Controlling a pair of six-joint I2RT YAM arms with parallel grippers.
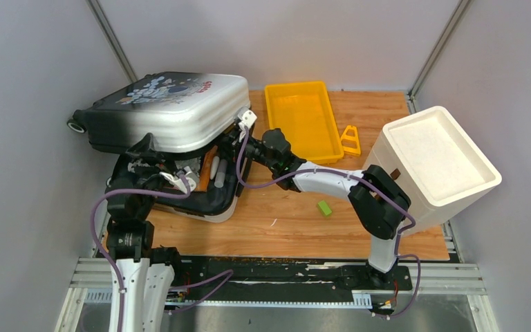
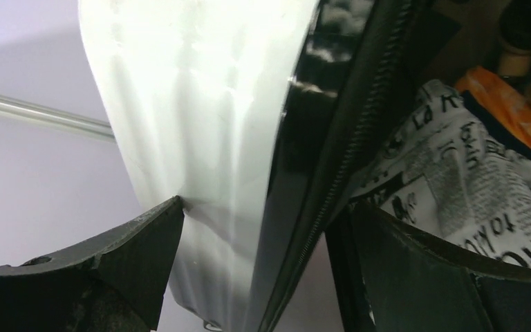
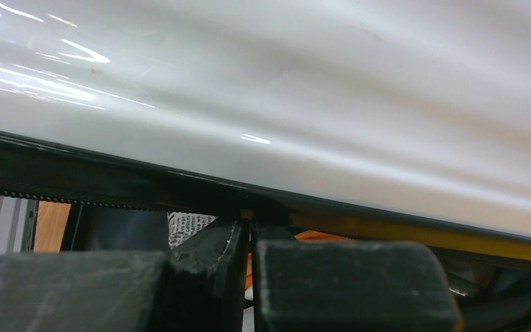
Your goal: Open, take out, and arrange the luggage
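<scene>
Next, my left gripper will grip the lid's front edge (image 1: 148, 148) (image 2: 276, 215) to swing the luggage open. One finger stays outside on the white shell, one inside.
The luggage (image 1: 173, 111) lies at the table's back left with its white-to-black lid partly raised over the black lower half (image 1: 207, 204). My left gripper (image 1: 173, 173) stands open astride the lid's front edge (image 2: 297, 138). One finger (image 2: 145, 242) touches the white outer shell and the other finger (image 2: 401, 263) is inside by the zipper. My right gripper (image 1: 238, 135) is shut, its tips (image 3: 250, 220) pressed up under the lid's black rim (image 3: 110, 176). I cannot see anything between them. Inside lie a newsprint-patterned cloth (image 2: 470, 187) and an orange item (image 2: 505, 104).
A yellow tray (image 1: 304, 117) stands behind the right arm, with a yellow triangular piece (image 1: 350, 140) beside it. A white foam box (image 1: 435, 166) sits tilted at the right edge. A small green block (image 1: 325, 207) lies on the wooden tabletop (image 1: 283, 221).
</scene>
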